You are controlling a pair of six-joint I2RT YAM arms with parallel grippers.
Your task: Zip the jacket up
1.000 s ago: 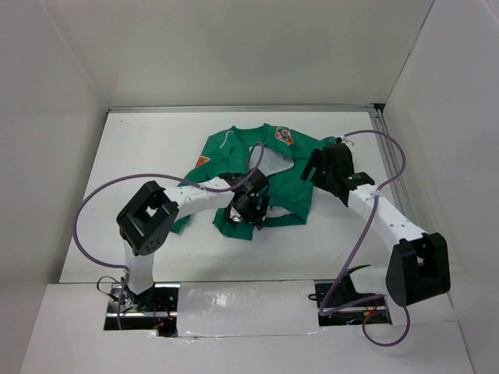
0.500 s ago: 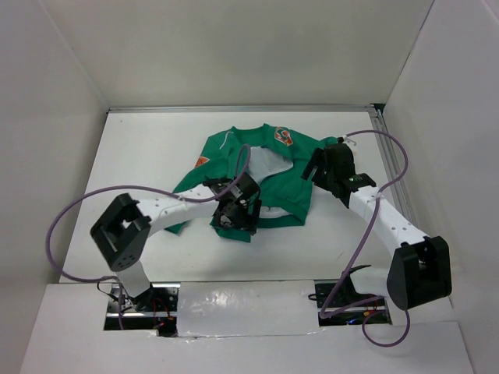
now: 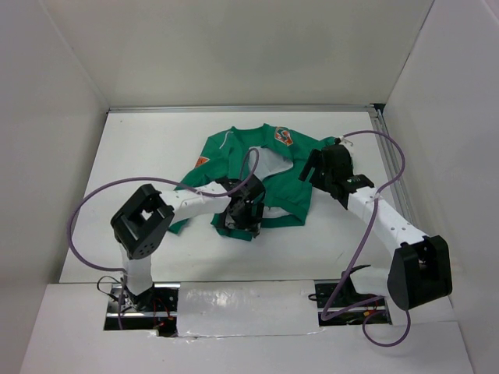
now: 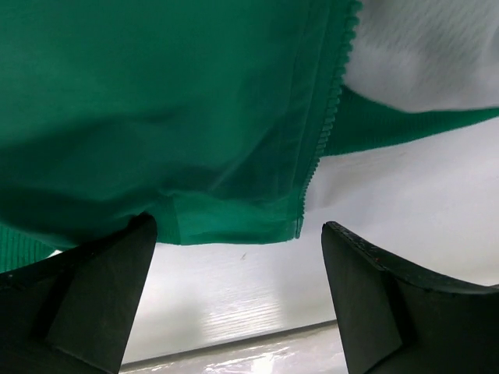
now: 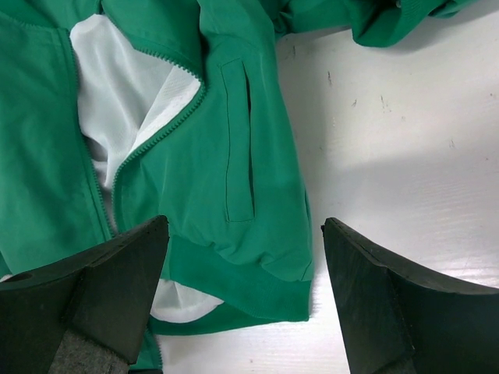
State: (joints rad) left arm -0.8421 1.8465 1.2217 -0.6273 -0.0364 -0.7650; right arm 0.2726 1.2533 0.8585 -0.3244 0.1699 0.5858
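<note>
I will next grab the hem corner beside the zipper edge with my left gripper. That leaves the teeth free to zip the green jacket.
The green jacket (image 3: 257, 167) lies open on the white table, its orange chest patch (image 3: 284, 136) near the back and white lining showing. My left gripper (image 3: 240, 220) is open at the jacket's near left hem; in the left wrist view the hem corner and zipper edge (image 4: 312, 148) hang just beyond my empty fingers (image 4: 101, 288). My right gripper (image 3: 318, 167) is open over the jacket's right side. In the right wrist view the right front panel with its pocket slit (image 5: 238, 140) and ribbed hem (image 5: 242, 288) lies between my spread fingers (image 5: 374, 288).
White walls close in the table on the left, back and right. A metal rail (image 3: 387, 160) runs along the right edge. Purple cables (image 3: 101, 195) loop from both arms. Bare white table (image 3: 156, 148) lies left of the jacket.
My left arm's elbow swung out to the left and came back; the gripper stayed at the jacket's near left hem. My right gripper shifted only slightly.
</note>
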